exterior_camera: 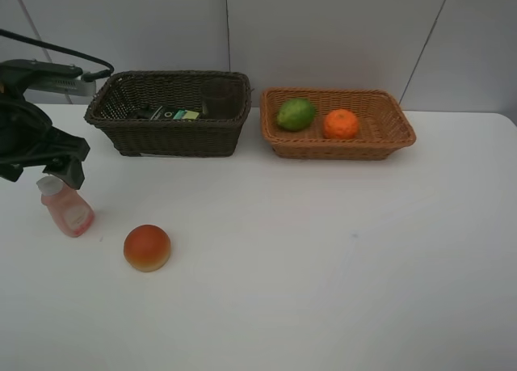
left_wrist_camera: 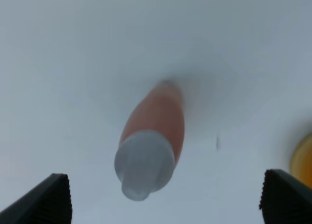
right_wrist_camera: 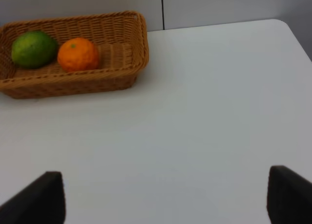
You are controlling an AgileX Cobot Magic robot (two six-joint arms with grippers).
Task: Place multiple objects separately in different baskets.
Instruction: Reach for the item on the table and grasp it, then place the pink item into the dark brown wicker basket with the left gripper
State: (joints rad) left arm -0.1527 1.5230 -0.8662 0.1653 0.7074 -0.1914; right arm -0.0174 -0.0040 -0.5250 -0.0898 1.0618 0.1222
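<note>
The left gripper next takes the pink bottle by its end with the white cap (exterior_camera: 51, 186), to place it in the dark brown basket (exterior_camera: 170, 137).
The pink white-capped bottle (exterior_camera: 71, 213) stands upright on the white table at the left. My left gripper (exterior_camera: 42, 175) hovers just above its cap, open and empty; in the left wrist view the gripper (left_wrist_camera: 165, 199) has the bottle (left_wrist_camera: 158, 116) between its spread fingertips (left_wrist_camera: 53, 199). The red-orange round bun (exterior_camera: 147, 247) lies on the table to the bottle's right. The dark brown basket (exterior_camera: 170, 137) holds a black bottle with a green and yellow label (exterior_camera: 174, 113) and a dark grey cup (exterior_camera: 216, 100). The light basket (exterior_camera: 347, 149) holds the lime (exterior_camera: 296, 114) and the tangerine (exterior_camera: 340, 124). My right gripper (right_wrist_camera: 163, 199) is open and empty over bare table.
Both baskets stand side by side at the back by the wall. The right wrist view shows the light basket (right_wrist_camera: 73, 85) with the lime (right_wrist_camera: 33, 49) and the tangerine (right_wrist_camera: 78, 53), and the table's rounded far right corner (right_wrist_camera: 285, 26).
</note>
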